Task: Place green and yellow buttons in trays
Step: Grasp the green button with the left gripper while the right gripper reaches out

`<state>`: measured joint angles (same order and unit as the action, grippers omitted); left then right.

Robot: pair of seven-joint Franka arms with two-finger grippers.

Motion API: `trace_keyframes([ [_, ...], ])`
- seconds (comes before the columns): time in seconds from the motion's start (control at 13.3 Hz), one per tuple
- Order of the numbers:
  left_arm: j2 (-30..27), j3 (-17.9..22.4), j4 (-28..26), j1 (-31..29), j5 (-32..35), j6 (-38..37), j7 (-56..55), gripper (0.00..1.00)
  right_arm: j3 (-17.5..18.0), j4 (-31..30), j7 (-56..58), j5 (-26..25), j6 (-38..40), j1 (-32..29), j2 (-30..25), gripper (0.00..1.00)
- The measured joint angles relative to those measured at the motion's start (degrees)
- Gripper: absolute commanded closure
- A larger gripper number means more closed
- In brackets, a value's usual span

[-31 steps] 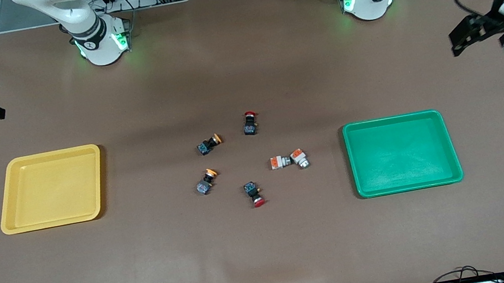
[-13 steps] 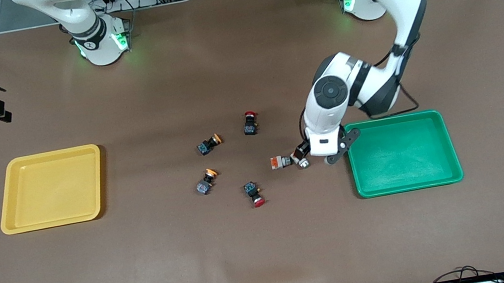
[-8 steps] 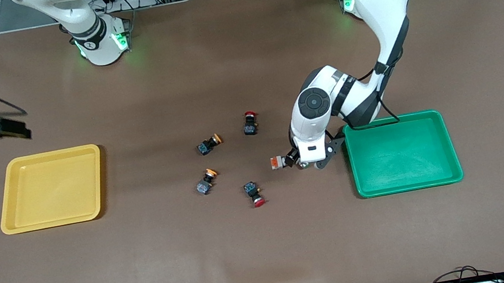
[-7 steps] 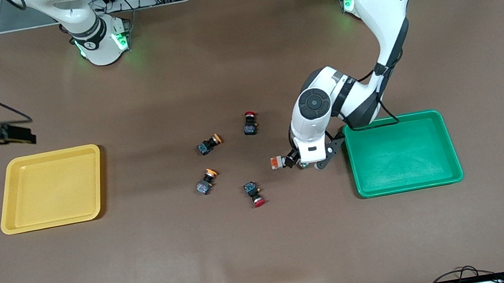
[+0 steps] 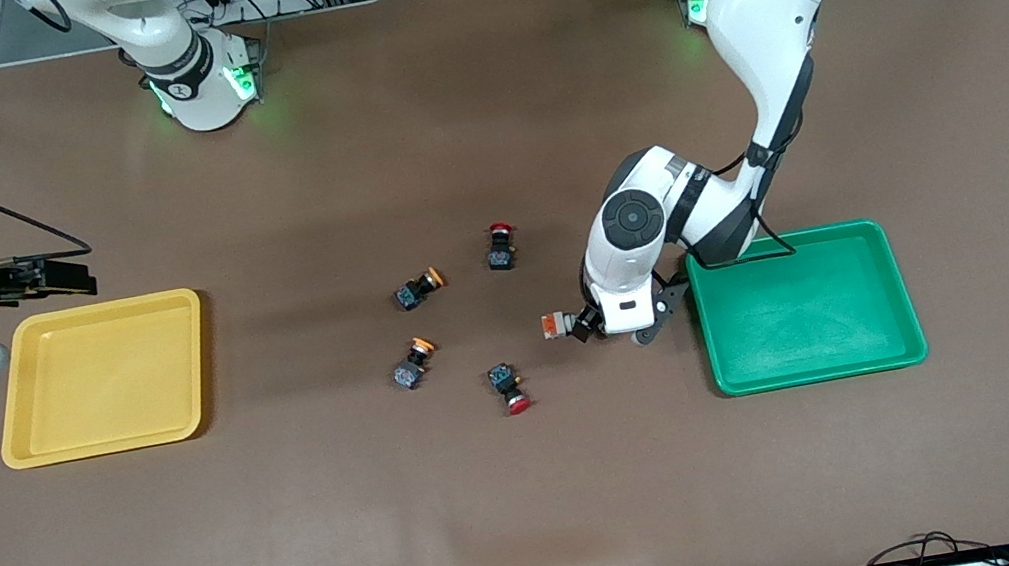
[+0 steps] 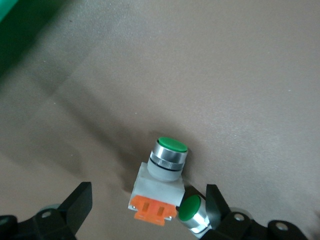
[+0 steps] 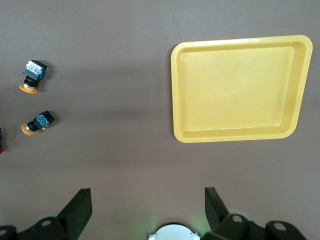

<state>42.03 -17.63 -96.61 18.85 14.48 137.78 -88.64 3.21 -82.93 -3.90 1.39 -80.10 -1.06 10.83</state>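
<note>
I should close my left gripper on the white button body (image 6: 157,187), because its fingers are beside the button body below the green cap in the wrist view.
Two white-bodied buttons with orange parts and green caps lie touching each other beside the green tray (image 5: 807,306). One shows in the front view (image 5: 555,325); the other is hidden there under my left gripper (image 5: 613,328). In the left wrist view the left gripper (image 6: 147,215) is open, with one white button (image 6: 161,181) and the other's green cap (image 6: 190,209) between its fingers. Two black buttons with orange-yellow caps (image 5: 417,289) (image 5: 411,364) lie mid-table. My right gripper (image 5: 73,273) is open and empty in the air by the yellow tray (image 5: 104,377).
Two black switches with red caps (image 5: 500,247) (image 5: 509,389) lie among the buttons. The right wrist view shows the yellow tray (image 7: 235,90), both orange-yellow-capped buttons (image 7: 32,75) (image 7: 37,122) and the open right gripper (image 7: 147,200). A corner of the green tray (image 6: 10,30) shows in the left wrist view.
The left arm swung in from its end of the table and came down over the two white buttons. The right gripper moved in toward the yellow tray.
</note>
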Motion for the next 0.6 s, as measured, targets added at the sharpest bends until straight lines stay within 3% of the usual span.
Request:
trace_keyframes([
  [0.23,0.62,0.07,0.02,-0.01,0.0,0.03,-0.01,0.19,-0.51,0.03,-0.24,2.66,0.0,-0.48,0.0,0.0],
  [0.38,0.78,0.09,0.02,-0.03,0.0,0.04,-0.01,0.37,-0.86,-0.03,-0.26,4.83,-1.57,-2.26,0.22,0.0],
  [0.45,0.84,0.09,0.02,-0.03,0.0,0.04,-0.01,0.49,-0.95,-0.24,-0.26,5.3,-3.93,-3.08,0.62,0.0],
  [0.53,0.88,0.1,0.02,-0.04,0.0,0.04,-0.01,0.71,-1.01,-0.4,-0.26,5.59,-6.4,-3.6,1.34,0.0],
  [0.6,0.93,0.1,0.02,-0.04,0.0,0.04,-0.01,1.0,-1.0,-0.5,-0.38,5.89,-8.55,-3.72,2.36,0.0],
])
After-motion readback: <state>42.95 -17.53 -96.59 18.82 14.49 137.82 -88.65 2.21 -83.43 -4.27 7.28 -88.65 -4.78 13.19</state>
